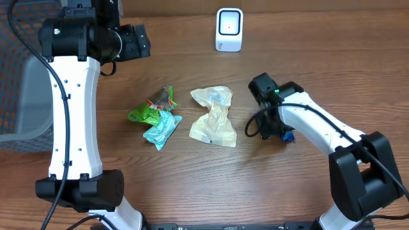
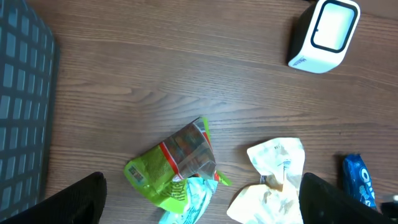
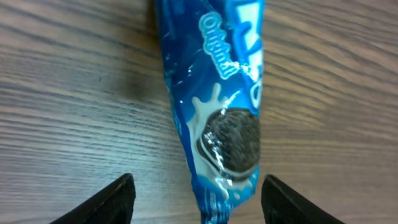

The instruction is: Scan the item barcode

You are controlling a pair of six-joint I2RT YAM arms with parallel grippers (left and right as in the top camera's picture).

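My right gripper lowers before it closes on the packet, since the packet's lower end (image 1: 288, 137) (image 3: 225, 188) is between my fingers, but they stop above the wrapper.
A blue cookie packet (image 3: 217, 93) lies flat on the wooden table, its lower end between the fingers of my right gripper (image 3: 199, 196). The jaws stand apart and neither finger touches the wrapper. From overhead only a blue corner of the packet (image 1: 289, 137) shows beside the right gripper (image 1: 276, 131). The white barcode scanner (image 1: 229, 29) stands at the back of the table and also shows in the left wrist view (image 2: 324, 34). My left gripper (image 2: 208, 202) hangs open high above the table, at the back left (image 1: 134, 41), with nothing in it.
A green packet (image 1: 148, 110), a teal packet (image 1: 162, 130) and a cream pouch (image 1: 214, 117) lie mid-table. A grey mesh basket (image 1: 25, 102) sits at the left edge.
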